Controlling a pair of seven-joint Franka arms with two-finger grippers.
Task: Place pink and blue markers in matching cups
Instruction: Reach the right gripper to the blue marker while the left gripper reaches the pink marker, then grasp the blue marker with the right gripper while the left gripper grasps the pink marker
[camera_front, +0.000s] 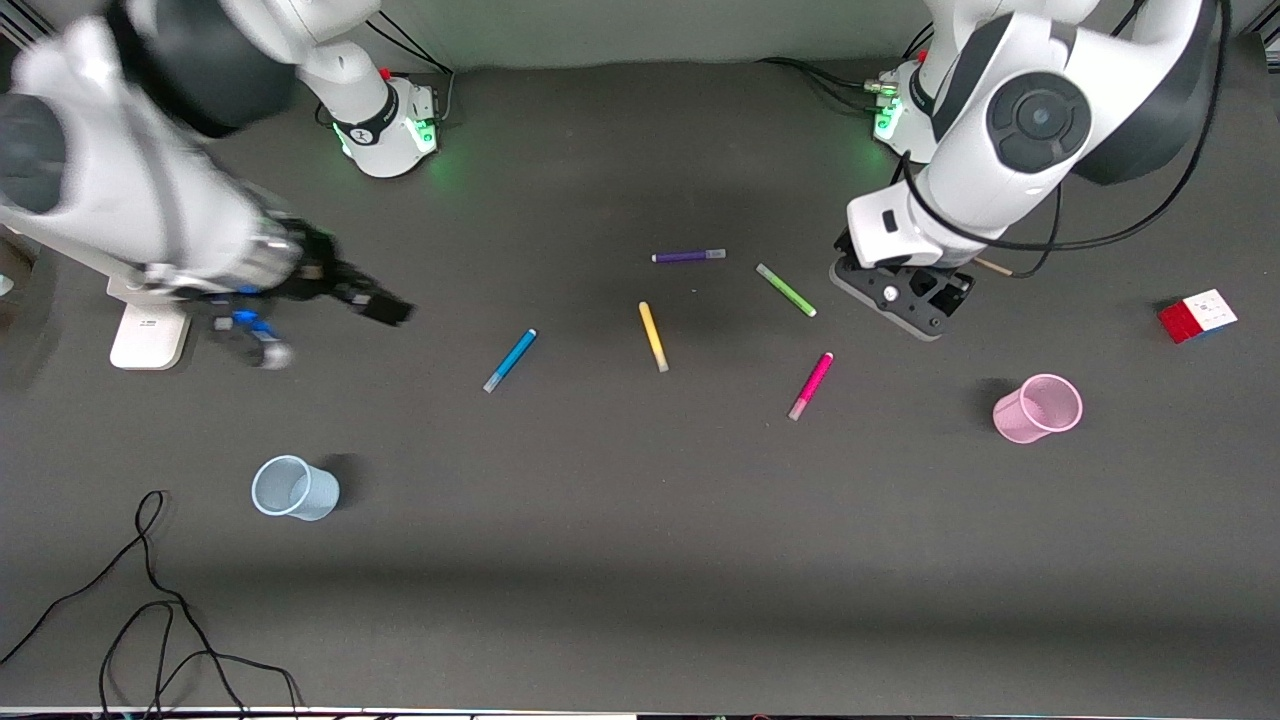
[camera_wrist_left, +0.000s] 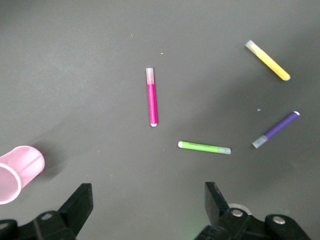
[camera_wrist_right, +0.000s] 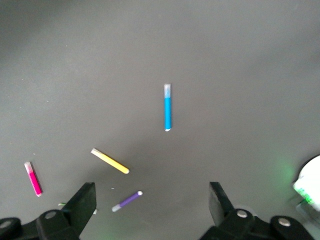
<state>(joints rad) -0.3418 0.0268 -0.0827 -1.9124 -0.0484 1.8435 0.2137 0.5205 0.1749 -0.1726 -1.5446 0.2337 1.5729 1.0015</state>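
My left gripper takes hold of its solid pink end (camera_front: 825, 360) next. This keeps the pink marker's clear cap free to go into the pink cup (camera_front: 1038, 408).
The pink marker (camera_front: 810, 385) lies flat on the table, with the pink cup (camera_front: 1038, 408) upright toward the left arm's end. The blue marker (camera_front: 510, 360) lies flat; the blue cup (camera_front: 295, 487) stands upright nearer the front camera, toward the right arm's end. My left gripper (camera_front: 905, 295) hangs open and empty over bare table beside the green marker; its wrist view shows the pink marker (camera_wrist_left: 152, 97) and the pink cup (camera_wrist_left: 17, 172) past its open gripper (camera_wrist_left: 148, 205). My right gripper (camera_front: 385, 305) is open and empty over bare table; its wrist view (camera_wrist_right: 152, 205) shows the blue marker (camera_wrist_right: 167, 107).
A purple marker (camera_front: 688, 256), a green marker (camera_front: 786, 290) and a yellow marker (camera_front: 653, 336) lie between the two task markers. A colour cube (camera_front: 1197, 315) sits at the left arm's end. A white stand base (camera_front: 150, 335) and a black cable (camera_front: 150, 600) are at the right arm's end.
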